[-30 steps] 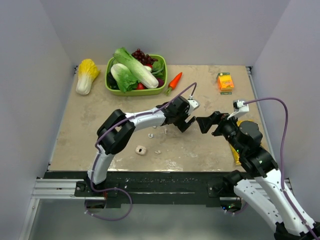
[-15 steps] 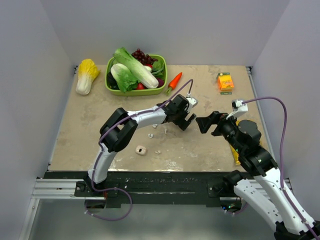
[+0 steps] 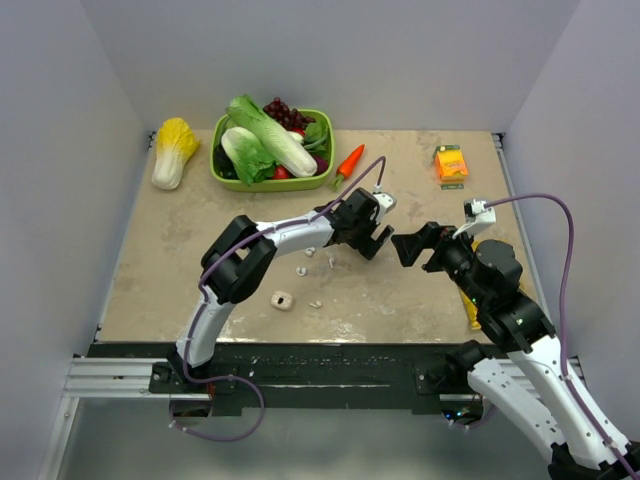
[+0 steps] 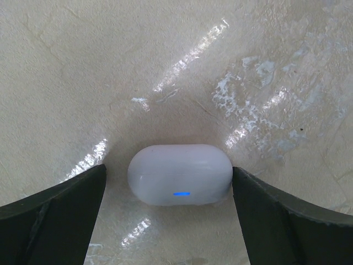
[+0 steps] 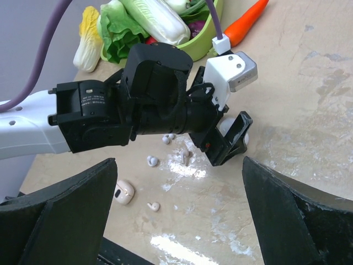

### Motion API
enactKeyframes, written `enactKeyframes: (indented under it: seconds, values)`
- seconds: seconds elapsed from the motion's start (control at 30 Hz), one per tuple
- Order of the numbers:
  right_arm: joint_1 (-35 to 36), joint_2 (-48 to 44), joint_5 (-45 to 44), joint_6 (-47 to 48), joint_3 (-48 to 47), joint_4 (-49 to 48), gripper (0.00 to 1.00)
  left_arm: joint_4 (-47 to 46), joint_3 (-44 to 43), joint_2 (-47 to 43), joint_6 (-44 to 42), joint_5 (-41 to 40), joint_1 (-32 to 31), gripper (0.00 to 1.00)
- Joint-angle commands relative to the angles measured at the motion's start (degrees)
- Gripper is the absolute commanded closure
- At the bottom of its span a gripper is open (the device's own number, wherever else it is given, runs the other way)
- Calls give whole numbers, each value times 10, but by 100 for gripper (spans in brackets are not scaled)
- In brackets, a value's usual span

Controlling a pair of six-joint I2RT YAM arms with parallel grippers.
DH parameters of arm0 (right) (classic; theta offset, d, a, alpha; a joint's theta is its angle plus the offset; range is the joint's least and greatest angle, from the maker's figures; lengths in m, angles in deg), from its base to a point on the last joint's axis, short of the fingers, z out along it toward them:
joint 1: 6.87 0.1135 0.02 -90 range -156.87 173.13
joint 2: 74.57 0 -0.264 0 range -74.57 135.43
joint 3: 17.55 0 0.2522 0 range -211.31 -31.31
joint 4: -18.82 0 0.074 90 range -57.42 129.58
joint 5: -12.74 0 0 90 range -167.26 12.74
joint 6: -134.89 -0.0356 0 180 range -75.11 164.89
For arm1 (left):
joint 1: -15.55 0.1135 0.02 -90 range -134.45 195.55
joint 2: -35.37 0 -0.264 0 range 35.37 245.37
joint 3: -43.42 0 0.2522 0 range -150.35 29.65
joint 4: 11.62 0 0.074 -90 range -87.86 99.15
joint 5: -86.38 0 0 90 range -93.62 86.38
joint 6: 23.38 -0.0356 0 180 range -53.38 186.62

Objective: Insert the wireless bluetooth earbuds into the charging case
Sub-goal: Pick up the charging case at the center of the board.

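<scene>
The white case has my left gripper's fingers down beside both of its ends, level with its sides, so my left gripper should close on it now.
A closed white pill-shaped case [image 4: 179, 174] with a blue light lies on the table between the fingers of my left gripper [image 4: 169, 171], which is open around it with a small gap on one side only. In the top view the left gripper [image 3: 378, 240] is at mid-table. A second, cream charging case [image 3: 283, 299] with a dark hollow lies nearer the front; it also shows in the right wrist view [image 5: 124, 191]. Several tiny white earbuds [image 5: 151, 160] lie loose between them, one by the cream case [image 5: 153, 206]. My right gripper [image 3: 412, 247] is open and empty, facing the left gripper.
A green basket [image 3: 322, 182] of vegetables stands at the back, with a carrot [image 3: 349, 160] beside it and a napa cabbage [image 3: 174, 150] to its left. An orange carton [image 3: 451, 163] is at the back right. A yellow object [image 3: 470, 305] lies under the right arm.
My left gripper has shifted slightly towards the back right over the white case. The right arm has barely moved.
</scene>
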State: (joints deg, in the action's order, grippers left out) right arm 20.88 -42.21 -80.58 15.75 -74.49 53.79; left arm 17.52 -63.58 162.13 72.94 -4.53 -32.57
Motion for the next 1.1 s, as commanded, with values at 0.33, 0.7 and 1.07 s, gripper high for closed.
enactKeyframes:
  seconds: [0.33, 0.7, 1.07]
  values:
    - [1, -4, 1, -8, -3, -11, 2, 20, 2, 24, 38, -26, -5, 0]
    - [1, -20, -6, -8, -2, 2, 2, 28, 0, 33, 33, -68, -23, 9]
    - [0, -29, -10, -10, 0, 8, 2, 28, 19, 17, 41, -77, -24, 9]
